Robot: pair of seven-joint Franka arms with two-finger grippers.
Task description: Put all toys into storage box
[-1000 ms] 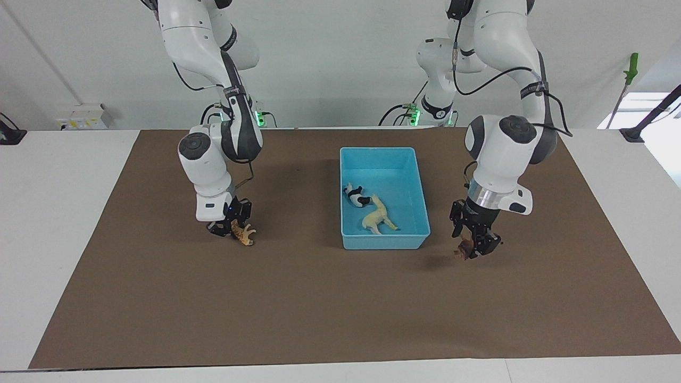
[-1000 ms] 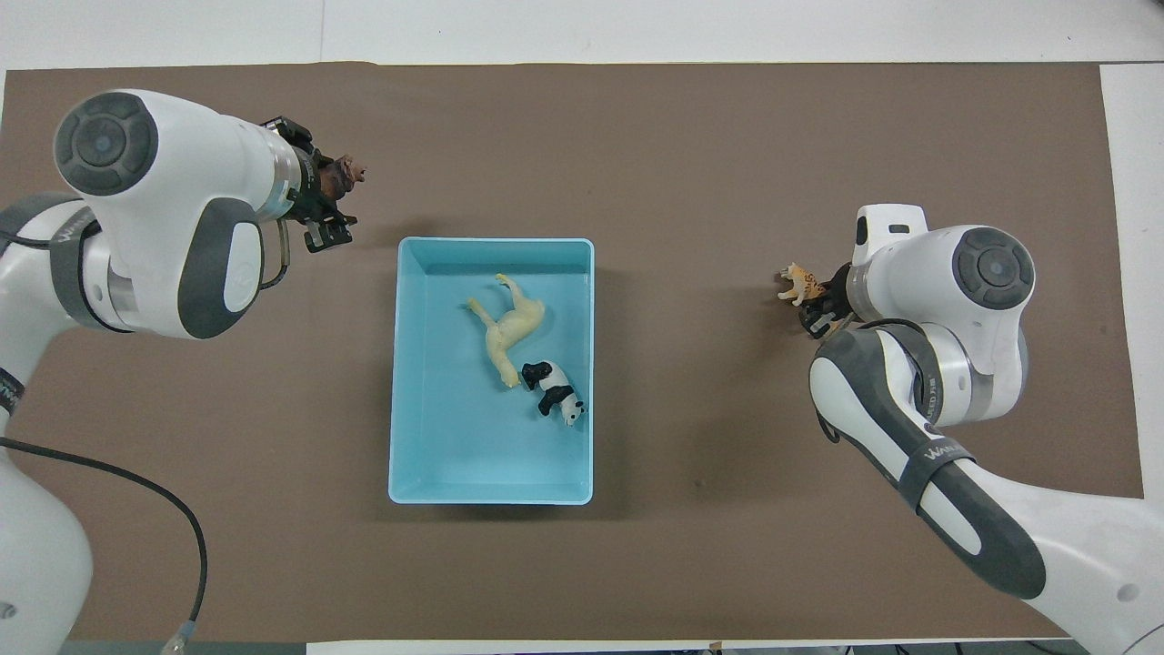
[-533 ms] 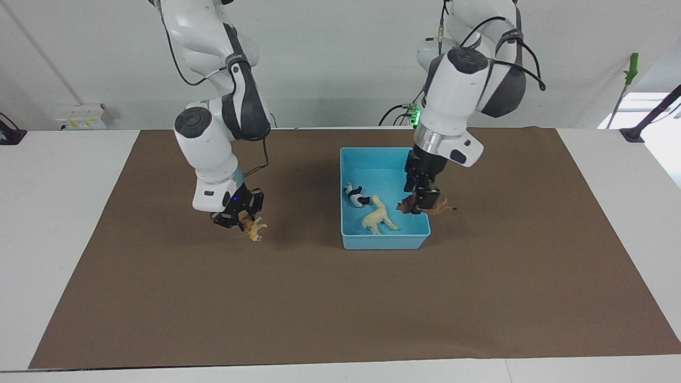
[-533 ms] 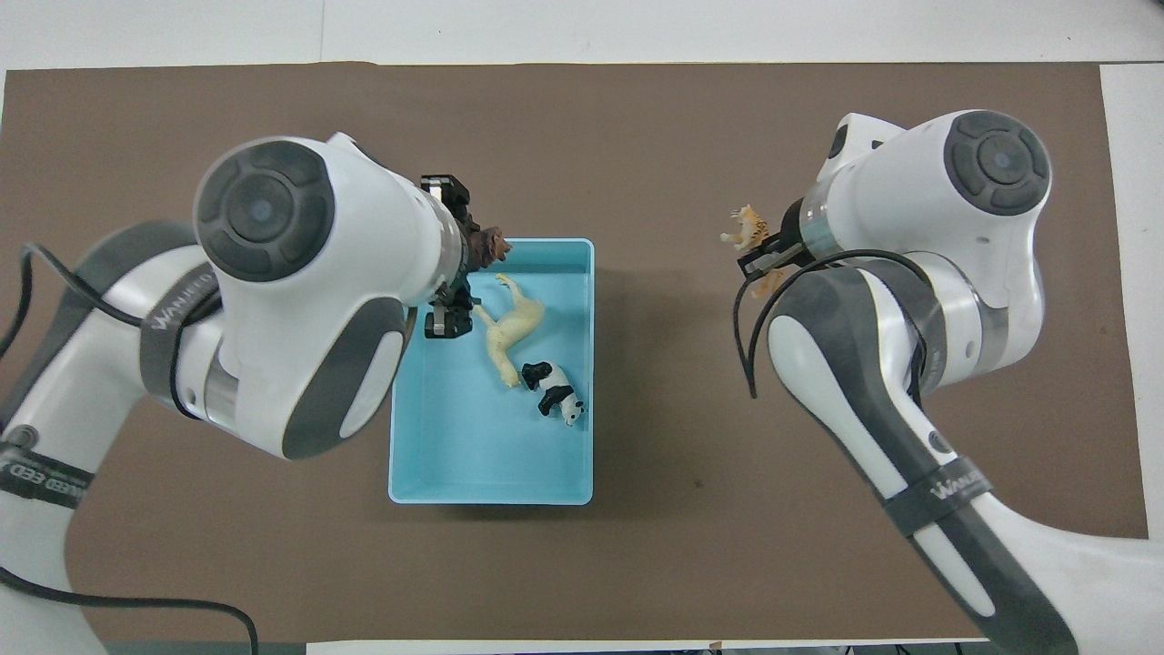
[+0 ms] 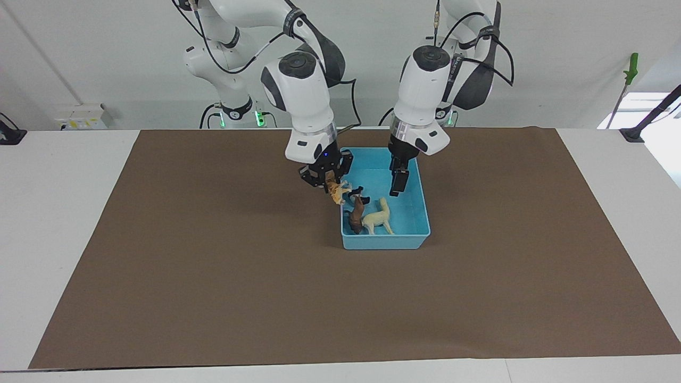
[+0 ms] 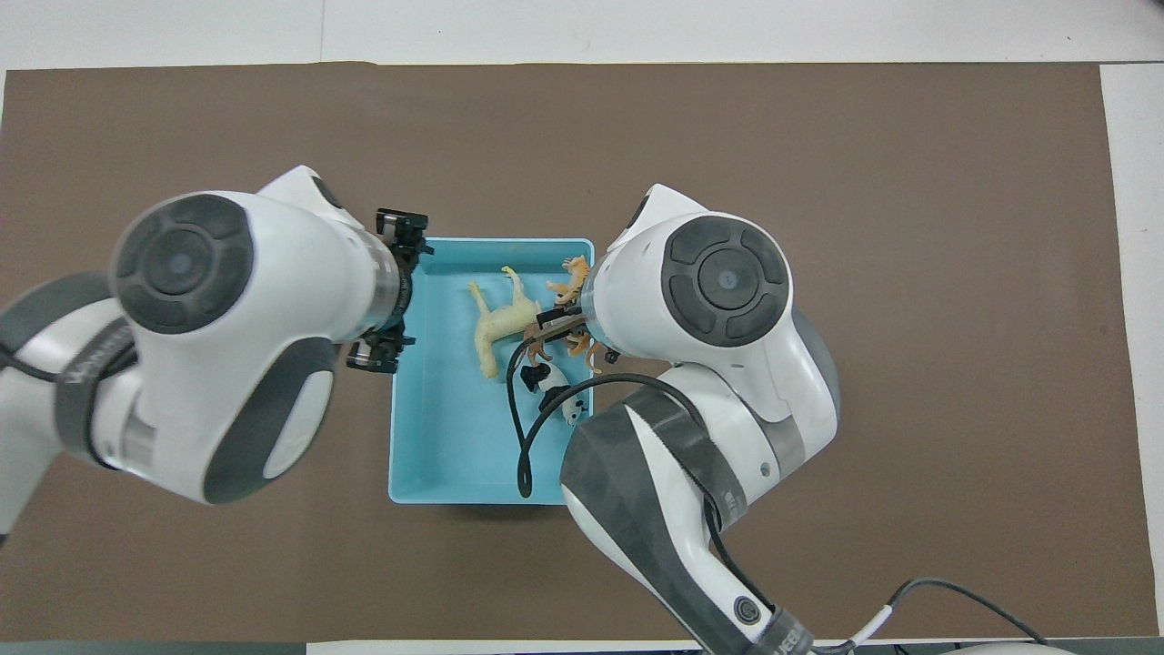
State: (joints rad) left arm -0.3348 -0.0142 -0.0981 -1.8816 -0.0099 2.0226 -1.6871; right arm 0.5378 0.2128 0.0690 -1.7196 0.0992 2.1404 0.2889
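The orange tiger (image 6: 574,271) is hanging above the storage box's side (image 6: 591,253) in the overhead view, so my right gripper should keep holding the tiger and first move about 8 cm across, farther over the box, before it opens to let go.
The light-blue storage box (image 5: 384,242) stands mid-table on the mat; it also shows in the overhead view (image 6: 446,455). In it lie the cream horse (image 5: 379,218) (image 6: 500,323), the brown lion (image 5: 356,217) and the panda (image 6: 556,398), which the tiger partly hides in the facing view. My right gripper (image 5: 325,178) is shut on the orange tiger (image 5: 338,192) (image 6: 574,271) and holds it over the box's wall at the right arm's end. My left gripper (image 5: 398,183) (image 6: 393,289) is open and empty above the box.
A brown mat (image 5: 213,266) covers most of the white table (image 5: 64,213). A green-handled tool (image 5: 631,68) stands off the mat at the left arm's end, near the robots.
My left gripper carried the lion over the box and let it go; the lion now lies in the box beside the horse. My right gripper lifted the tiger and carried it to the box's edge.
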